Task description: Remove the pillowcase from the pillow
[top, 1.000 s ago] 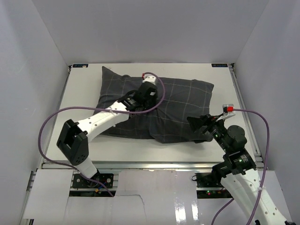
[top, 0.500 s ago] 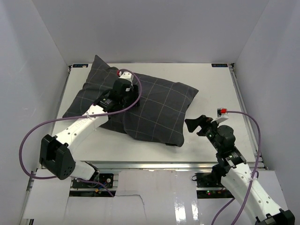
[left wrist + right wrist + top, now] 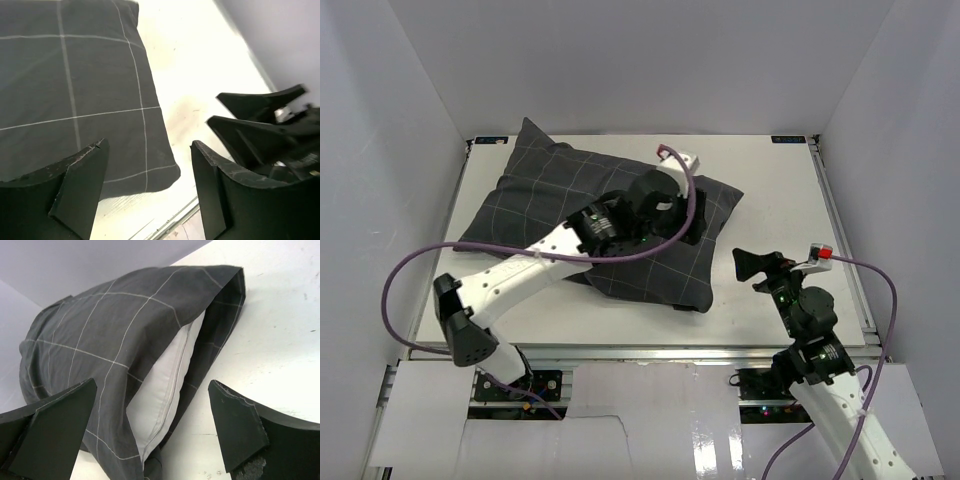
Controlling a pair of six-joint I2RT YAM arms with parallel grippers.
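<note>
My left gripper grabs the pillowcase (image 3: 550,185) by the upper edge of its opening next, which leaves the pillow inside free to be pulled out.
The dark grid-lined pillowcase (image 3: 550,185) lies diagonally on the table, still around the pillow. In the right wrist view its open mouth (image 3: 220,315) faces me and the white pillow (image 3: 170,375) shows inside it. My left gripper (image 3: 698,222) hovers over the pillowcase's right end, open and empty (image 3: 149,143), with the pillowcase's corner (image 3: 100,100) below it. To the right of the mouth, just off the cloth, my right gripper (image 3: 752,268) stands wide open and empty (image 3: 152,384).
The white table (image 3: 770,190) is boxed in by white walls on the left, back and right. A metal rail (image 3: 640,350) runs along its near edge. Purple cables (image 3: 410,270) loop off both arms. The right gripper's fingers (image 3: 255,132) show in the left wrist view.
The pillow slid left and turned diagonal. My left gripper opened, let go of the pillowcase and swung right to its right end. The right gripper backed off slightly.
</note>
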